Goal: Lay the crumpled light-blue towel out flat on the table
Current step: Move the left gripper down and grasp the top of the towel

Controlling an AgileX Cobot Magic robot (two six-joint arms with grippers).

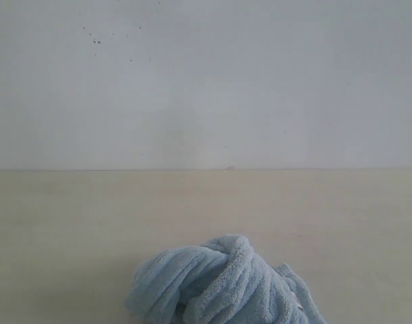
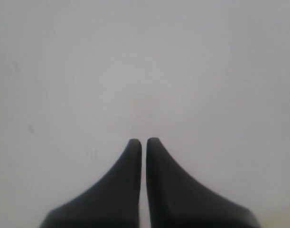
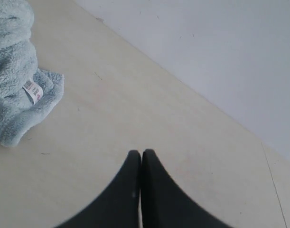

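I will take hold of the towel's bunched, folded end (image 1: 150, 282) with my left gripper next, so that I can spread the light-blue towel (image 1: 222, 287) out flat.
The light-blue towel (image 1: 222, 287) lies crumpled in a heap on the cream table (image 1: 71, 229), at the bottom middle of the exterior view and partly cut off by the frame edge. The right wrist view catches one side of the towel (image 3: 14, 76) with its small white label (image 3: 33, 90). My right gripper (image 3: 141, 154) is shut with nothing in it, above bare table (image 3: 149, 118) and well apart from the towel. My left gripper (image 2: 144, 141) is shut and empty, facing a plain pale surface. Neither gripper shows in the exterior view.
A grey-white wall (image 1: 206, 81) with a few dark specks (image 1: 96, 40) rises behind the table's far edge. In the right wrist view the wall (image 3: 220, 52) meets the table along a diagonal line.
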